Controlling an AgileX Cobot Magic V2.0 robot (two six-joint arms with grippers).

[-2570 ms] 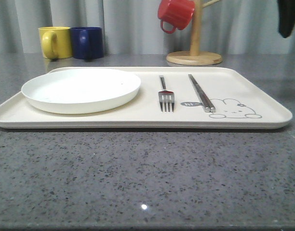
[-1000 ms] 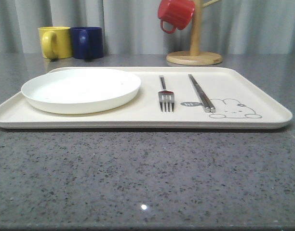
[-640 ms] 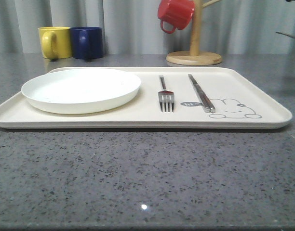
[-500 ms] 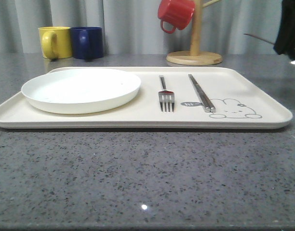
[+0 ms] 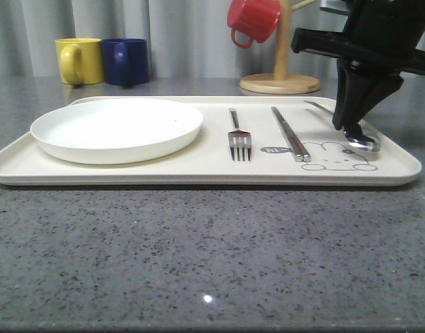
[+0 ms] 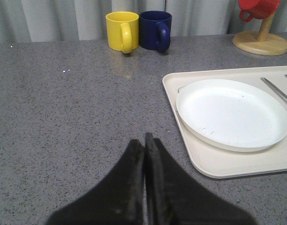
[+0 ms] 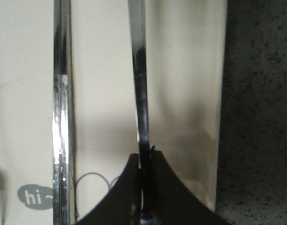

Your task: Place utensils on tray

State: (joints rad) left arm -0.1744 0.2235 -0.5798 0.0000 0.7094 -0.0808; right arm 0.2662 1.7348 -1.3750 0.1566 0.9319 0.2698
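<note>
The spoon's bowl [image 5: 363, 143] hangs over the rabbit print [image 5: 329, 157], inside the tray's rim, and the spoon would lie there, so it is time for my right gripper to open.
The cream tray [image 5: 198, 173] holds a white plate [image 5: 117, 128] on its left, a fork [image 5: 238, 135] in the middle and a pair of chopsticks [image 5: 289, 133] right of it. My right gripper [image 5: 348, 129] is down over the tray's right end, shut on a silver spoon [image 5: 362, 143]. The spoon's bowl is low over the rabbit print and its handle points to the far side. In the right wrist view the spoon handle [image 7: 141, 93] runs out from between the shut fingers [image 7: 124, 187], beside the chopsticks [image 7: 61, 117]. My left gripper [image 6: 144, 145] is shut and empty over the grey table, left of the tray [image 6: 181, 122].
A yellow mug [image 5: 79, 60] and a blue mug [image 5: 126, 61] stand at the back left. At the back, behind the tray, a red mug [image 5: 253, 19] hangs on a wooden mug stand [image 5: 280, 82]. Bare grey stone counter [image 5: 212, 257] lies in front of the tray.
The right arm has come in from the upper right carrying the spoon and dropped to the tray's right end. Plate, fork and chopsticks have not moved.
</note>
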